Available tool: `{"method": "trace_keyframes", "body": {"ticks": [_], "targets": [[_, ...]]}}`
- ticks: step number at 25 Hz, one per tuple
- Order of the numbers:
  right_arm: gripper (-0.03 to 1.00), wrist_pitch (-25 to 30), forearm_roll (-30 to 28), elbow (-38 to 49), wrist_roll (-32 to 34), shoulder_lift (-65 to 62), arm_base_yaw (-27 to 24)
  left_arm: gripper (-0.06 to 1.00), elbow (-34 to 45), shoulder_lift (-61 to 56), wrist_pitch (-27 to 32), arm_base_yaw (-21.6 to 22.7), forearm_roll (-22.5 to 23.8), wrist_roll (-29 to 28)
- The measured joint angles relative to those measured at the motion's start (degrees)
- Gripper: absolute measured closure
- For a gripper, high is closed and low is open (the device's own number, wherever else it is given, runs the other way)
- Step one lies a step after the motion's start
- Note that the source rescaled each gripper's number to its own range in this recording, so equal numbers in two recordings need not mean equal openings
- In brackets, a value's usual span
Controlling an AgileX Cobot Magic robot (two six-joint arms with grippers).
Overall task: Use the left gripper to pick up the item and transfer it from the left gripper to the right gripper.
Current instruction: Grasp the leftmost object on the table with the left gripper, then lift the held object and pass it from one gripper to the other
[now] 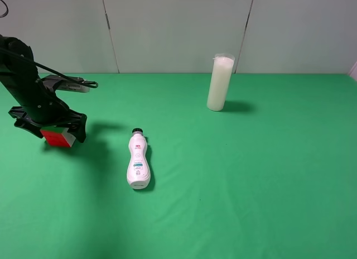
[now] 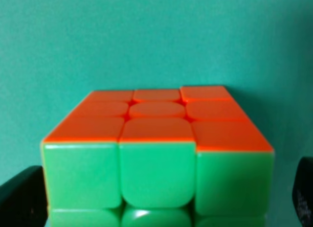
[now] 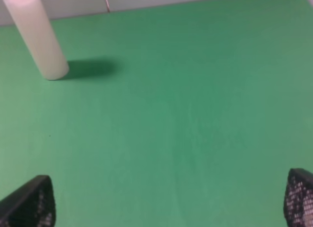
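Note:
In the left wrist view, my left gripper's fingers are on either side of the puzzle cube, so it is time to close on the cube now.
The item (image 1: 57,138) is a small puzzle cube lying on the green cloth at the far left, red side showing. My left gripper (image 1: 50,128) is lowered over it. In the left wrist view the item (image 2: 156,153) fills the picture with orange-red and green faces. The left gripper (image 2: 161,197) is open, with one black fingertip (image 2: 19,197) on each side of the cube. My right gripper (image 3: 171,197) is open over bare cloth with nothing between its fingers. It is out of the exterior high view.
A white bottle with a black cap (image 1: 138,160) lies on its side right of the cube. A tall white cylinder (image 1: 220,83) stands at the back, also in the right wrist view (image 3: 36,36). Green cloth (image 1: 251,186) covers the table.

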Motion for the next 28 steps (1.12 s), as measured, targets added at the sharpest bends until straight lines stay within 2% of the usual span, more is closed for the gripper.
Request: {"method": "trace_keyframes", "body": {"ticks": [2,4,7,10,11,28], "targets": [[-0.03,0.0,0.0,0.0,0.0,0.0,0.0,0.05,0.0,0.0,0.0,0.0,0.3,0.0],[-0.03,0.0,0.0,0.0,0.0,0.0,0.0,0.20,0.0,0.0,0.0,0.0,0.4,0.0],[-0.03,0.0,0.0,0.0,0.0,0.0,0.0,0.50,0.0,0.0,0.0,0.0,0.4,0.0],[-0.03,0.0,0.0,0.0,0.0,0.0,0.0,0.89,0.0,0.0,0.0,0.0,0.5,0.0],[-0.03,0.0,0.0,0.0,0.0,0.0,0.0,0.94,0.0,0.0,0.0,0.0,0.5,0.0],[-0.03,0.0,0.0,0.0,0.0,0.0,0.0,0.94,0.0,0.0,-2.1,0.0,0.5,0.1]]}}
